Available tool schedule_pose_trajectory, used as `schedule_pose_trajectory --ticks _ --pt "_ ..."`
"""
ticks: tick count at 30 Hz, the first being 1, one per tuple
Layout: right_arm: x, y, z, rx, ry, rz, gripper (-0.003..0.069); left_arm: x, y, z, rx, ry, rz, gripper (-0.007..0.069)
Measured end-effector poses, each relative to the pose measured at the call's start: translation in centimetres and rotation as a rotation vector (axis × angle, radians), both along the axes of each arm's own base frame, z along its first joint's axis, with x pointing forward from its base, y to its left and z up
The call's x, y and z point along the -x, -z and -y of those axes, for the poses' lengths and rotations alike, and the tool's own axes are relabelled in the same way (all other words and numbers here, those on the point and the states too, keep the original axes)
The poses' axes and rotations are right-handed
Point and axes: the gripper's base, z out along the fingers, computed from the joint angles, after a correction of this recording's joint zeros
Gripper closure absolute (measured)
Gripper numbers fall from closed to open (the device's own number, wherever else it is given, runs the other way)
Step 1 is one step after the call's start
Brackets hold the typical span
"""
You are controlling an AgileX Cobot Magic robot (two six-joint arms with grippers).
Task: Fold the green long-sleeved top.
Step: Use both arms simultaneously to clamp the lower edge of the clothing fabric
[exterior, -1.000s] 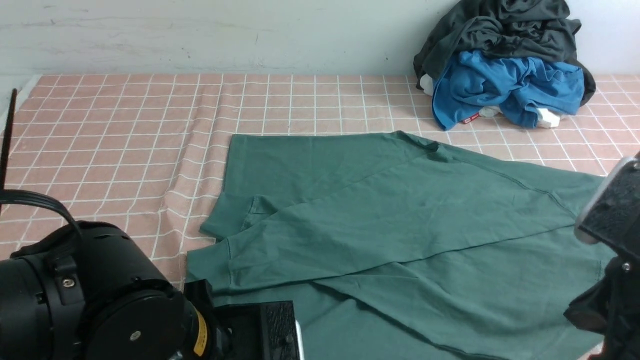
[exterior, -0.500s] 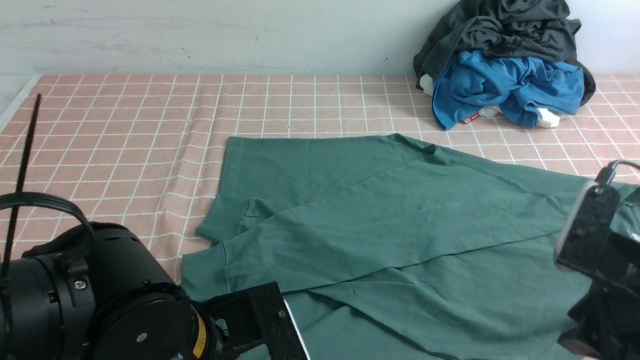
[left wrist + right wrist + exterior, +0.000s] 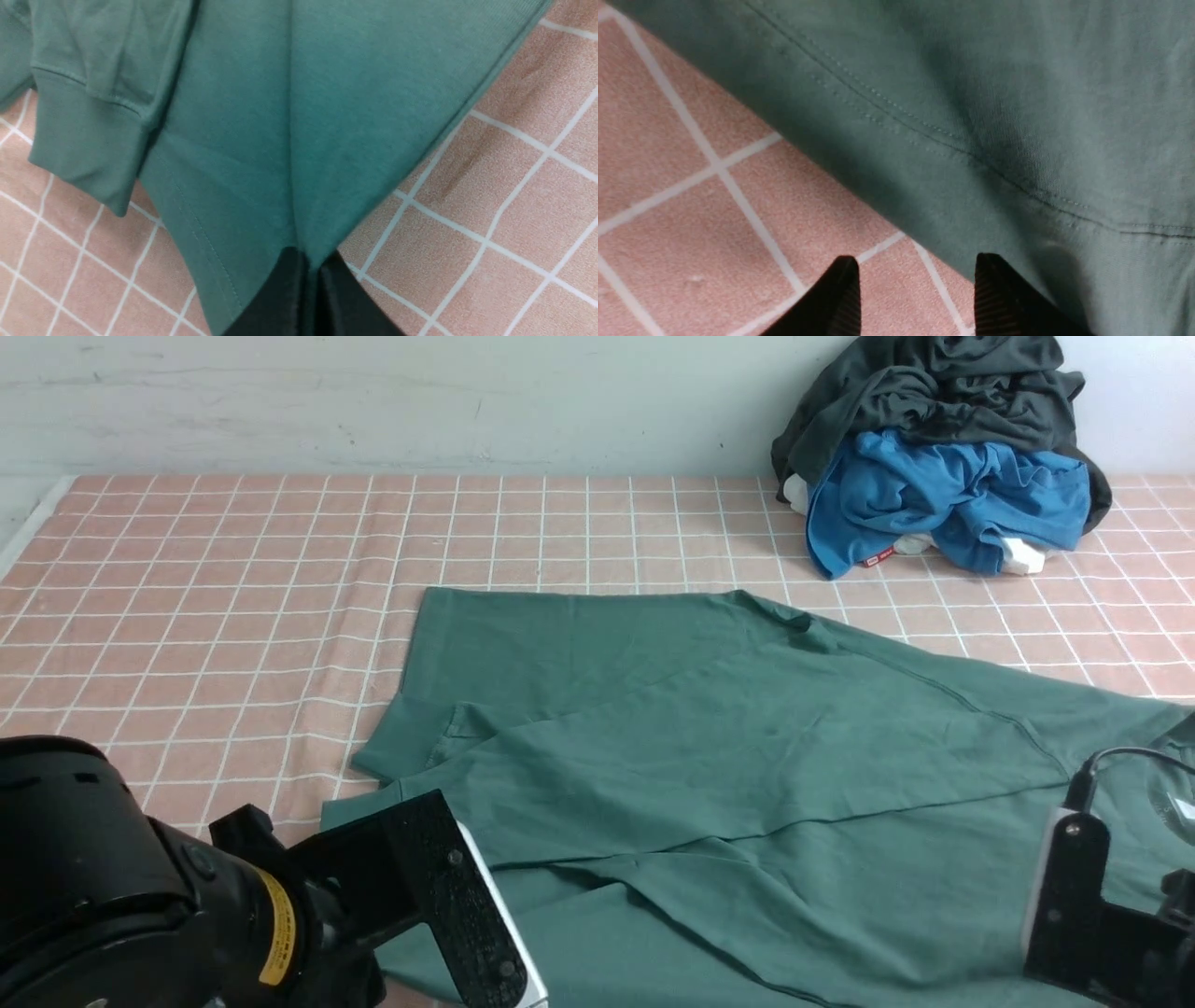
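Note:
I need to grab the green top with my right gripper next, by that raised fold [image 3: 1060,262]. It stands up along the hem while my left gripper already holds another part of the top.
The green long-sleeved top [image 3: 728,756] lies spread on the pink checked cloth [image 3: 205,597], both sleeves folded across its body and the ribbed cuffs at its left edge. My left gripper [image 3: 310,266] is shut on the top's near left corner; the fabric [image 3: 289,116] pulls taut from the jaws, with a cuff [image 3: 84,140] beside it. My right gripper [image 3: 915,275] is open and empty over the cloth, one fingertip [image 3: 1004,289] at the top's stitched hem [image 3: 1017,93]. In the front view the right arm [image 3: 1083,915] is low at the near right.
A dark charcoal-grey garment [image 3: 934,392] is heaped on a bright blue garment [image 3: 943,495] at the far right against the white wall. The cloth's left edge runs along the far left.
The right arm has sunk lower in the front view, toward the near edge. The top's left edge and cuffs have shifted a little left and nearer. The left arm's black cable has left the view.

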Motion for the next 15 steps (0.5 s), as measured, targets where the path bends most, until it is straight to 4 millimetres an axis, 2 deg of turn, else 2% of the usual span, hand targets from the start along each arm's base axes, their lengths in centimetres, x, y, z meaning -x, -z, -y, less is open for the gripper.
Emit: schedule_pose_trajectory --ticks 3,8,10,13,15 --pt "-0.9 1.6 -0.2 0.014 -0.019 -0.025 0.0337 0.1 -0.3 -0.2 0.011 0.000 0.012 0.0624" --pt "-1.9 1.9 -0.6 -0.004 0.006 -0.013 0.0410 0.2 -0.5 -0.3 0.022 -0.007 0.018 0.0624" --pt "-2.0 1.6 -0.6 -0.012 0.052 -0.029 0.0508 0.4 -0.7 -0.4 0.029 -0.016 0.021 0.0624" --pt "-2.4 0.6 -0.5 -0.008 0.100 -0.035 0.0620 0.5 -0.8 -0.5 0.039 -0.032 0.023 0.0624" --pt "-2.7 -0.8 -0.5 -0.009 0.133 -0.020 0.0649 0.6 -0.9 -0.6 0.040 -0.042 0.019 0.0624"
